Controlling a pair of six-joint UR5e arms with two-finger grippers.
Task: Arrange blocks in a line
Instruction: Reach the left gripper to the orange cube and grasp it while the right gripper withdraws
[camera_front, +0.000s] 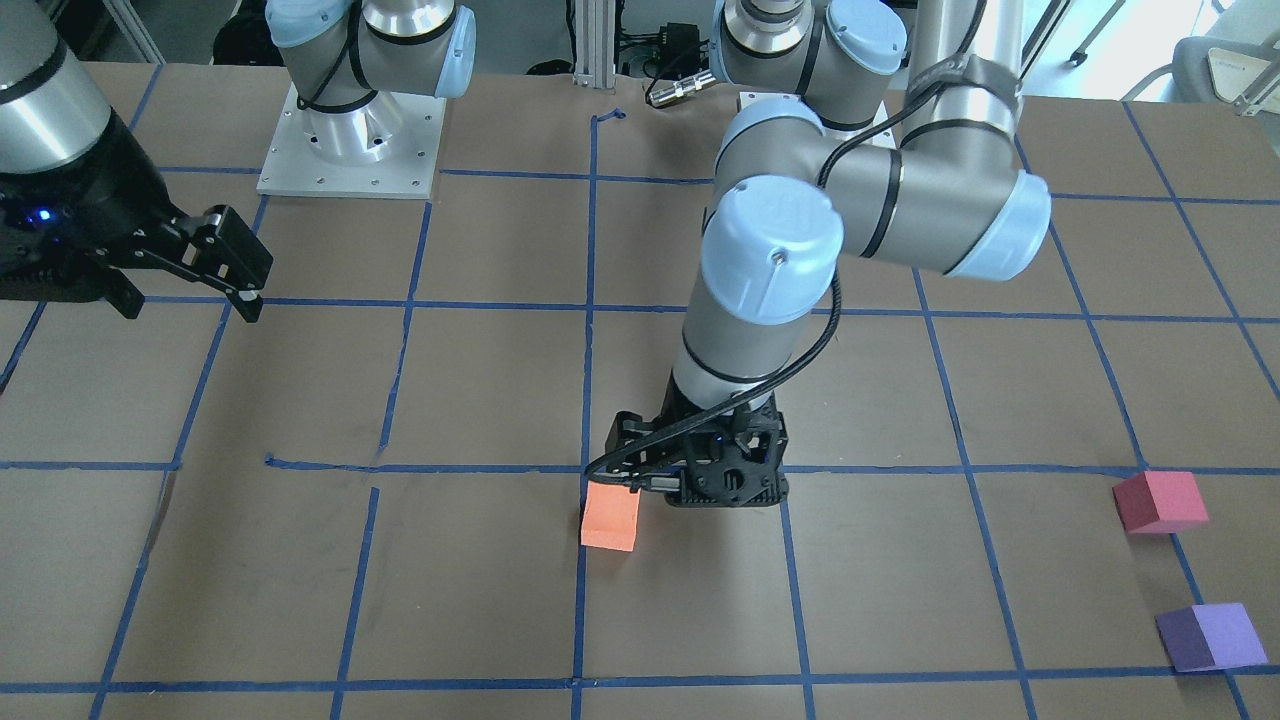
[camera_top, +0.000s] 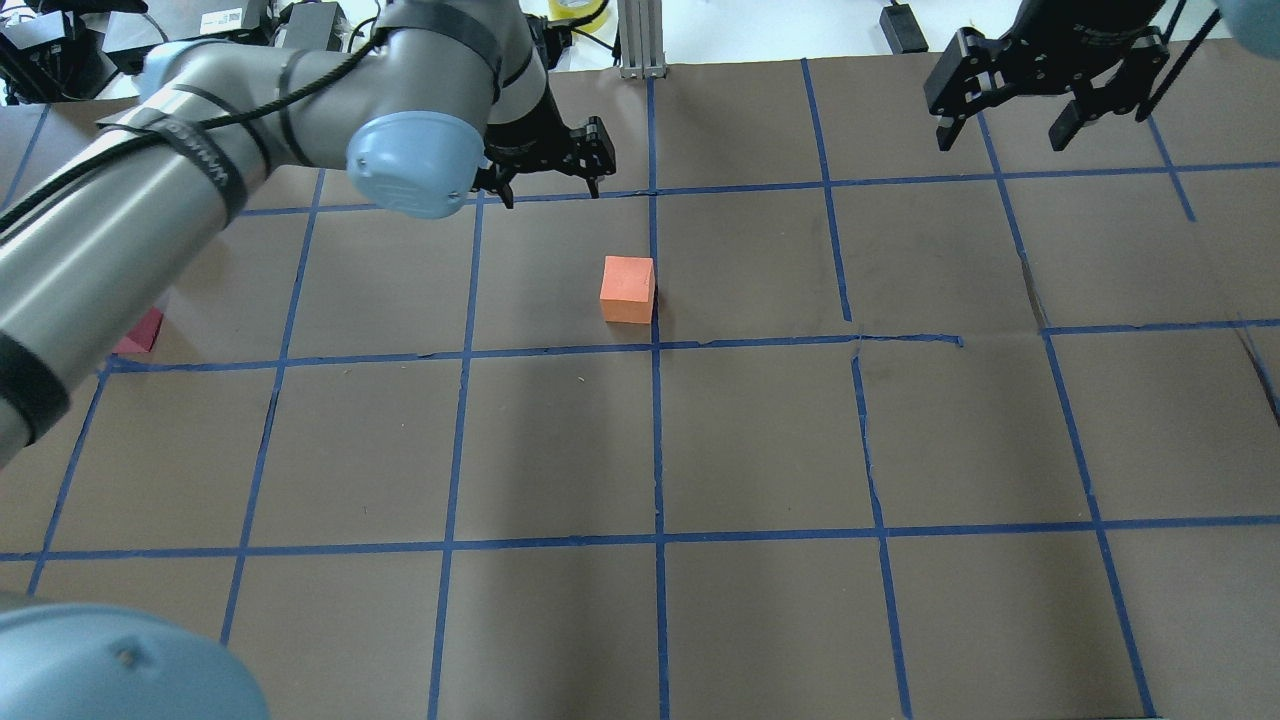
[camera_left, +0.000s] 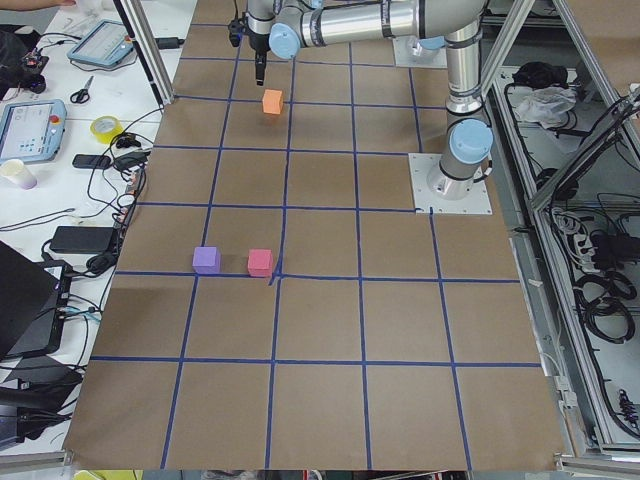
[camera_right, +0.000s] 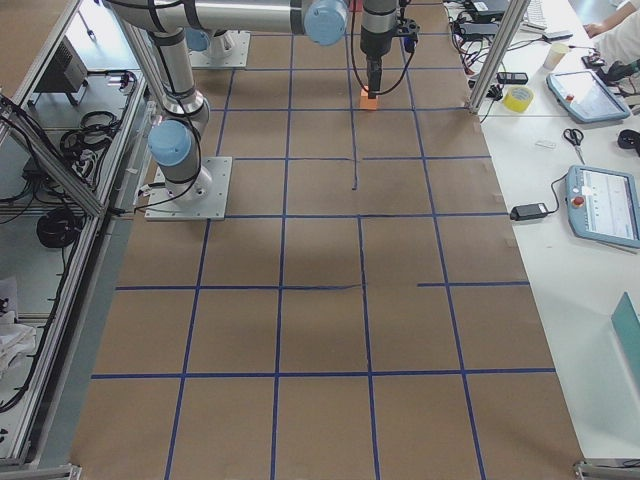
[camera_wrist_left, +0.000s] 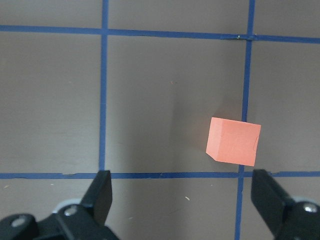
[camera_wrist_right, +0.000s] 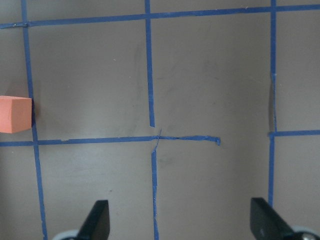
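Observation:
Next, my left gripper grips the orange block's opposite sides, to line the orange block (camera_top: 628, 290) up with the pink and purple blocks.
The orange block (camera_top: 628, 290) sits on the brown paper beside a blue tape line near the table's middle. My left gripper (camera_top: 550, 188) hovers open and empty near it, above the table. In the left wrist view the orange block (camera_wrist_left: 233, 141) lies ahead of the right finger (camera_wrist_left: 265, 192), not between the jaws. The pinkish-red block (camera_front: 1160, 500) and the purple block (camera_front: 1210, 637) sit apart from each other far off on my left side. My right gripper (camera_top: 1000, 135) is open, empty and raised at the far right.
Blue tape lines form a grid on the brown paper table (camera_top: 760, 440). The arm bases (camera_front: 350, 140) stand at the robot's edge. Tablets, tape rolls and cables (camera_left: 60, 120) lie on a side bench past the edge opposite the arm bases.

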